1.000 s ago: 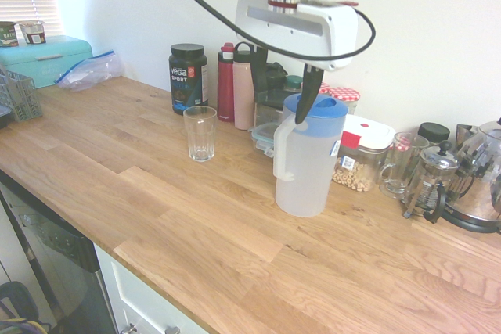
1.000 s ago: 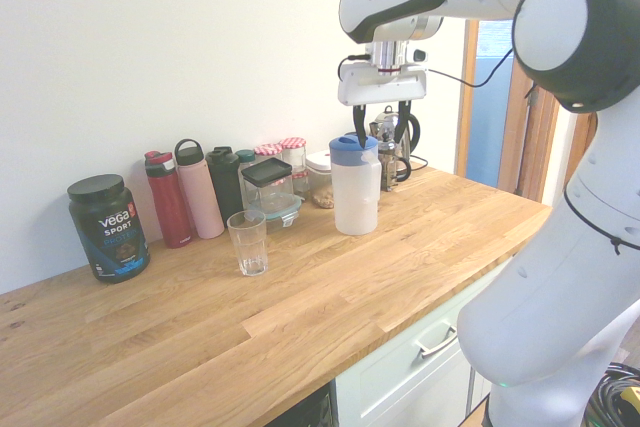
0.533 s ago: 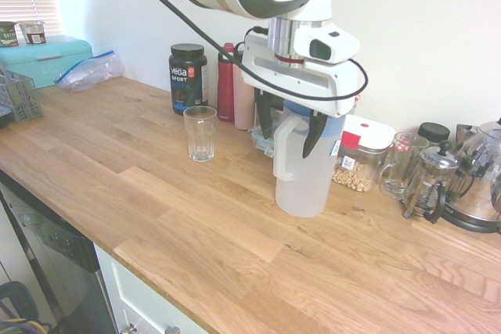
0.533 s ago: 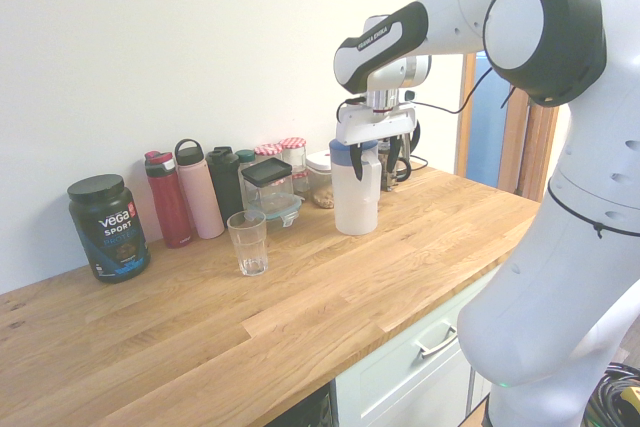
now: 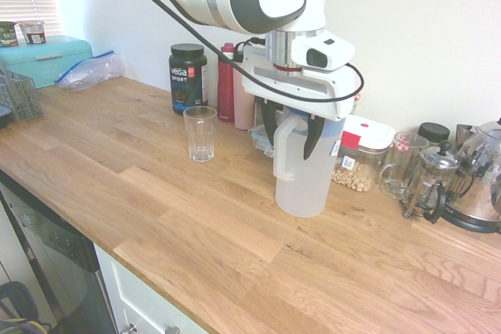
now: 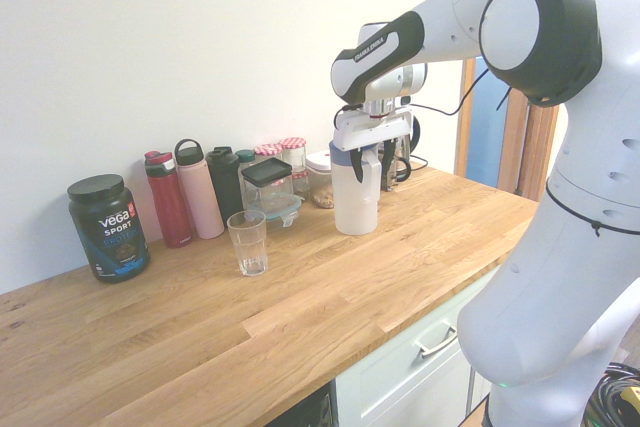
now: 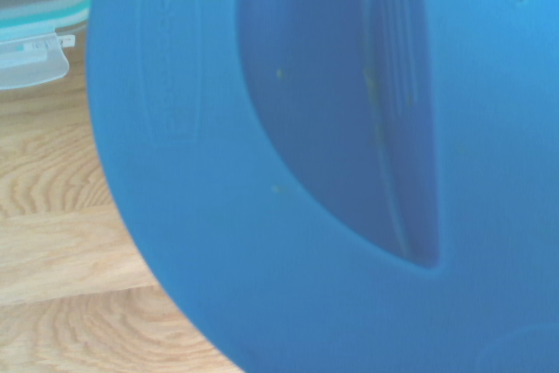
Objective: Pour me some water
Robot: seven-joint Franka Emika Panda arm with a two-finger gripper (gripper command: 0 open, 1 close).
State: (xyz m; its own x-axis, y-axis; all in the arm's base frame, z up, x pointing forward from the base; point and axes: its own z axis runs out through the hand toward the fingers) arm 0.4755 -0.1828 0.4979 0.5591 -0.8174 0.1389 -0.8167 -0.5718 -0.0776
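My gripper grips the pitcher by its narrow upper handle next, since the pitcher's round body (image 6: 355, 197) is too wide for the gripper's fingers.
A translucent white water pitcher (image 5: 304, 181) with a blue lid stands on the wooden counter (image 5: 156, 217); it also shows in the second exterior view (image 6: 354, 205). My gripper (image 5: 290, 132) (image 6: 370, 159) has come down over its top. It is open, with one dark finger on each side of the upper handle (image 5: 281, 150). The blue lid (image 7: 306, 172) fills the wrist view. An empty clear glass (image 5: 200, 134) (image 6: 247, 242) stands upright on the counter, apart from the pitcher, toward the bottles.
Along the wall stand a black Vega tub (image 5: 188, 77), red and pink bottles (image 5: 234, 84), lidded food containers (image 5: 360, 154), a glass mug (image 5: 399, 163), a French press (image 5: 429, 181) and a kettle (image 5: 481, 185). A teal bread box (image 5: 51, 59) sits far left.
The gripper has dropped from above the lid to the level of the pitcher's top, so its fingers now straddle the handle. Pitcher and glass have not moved.
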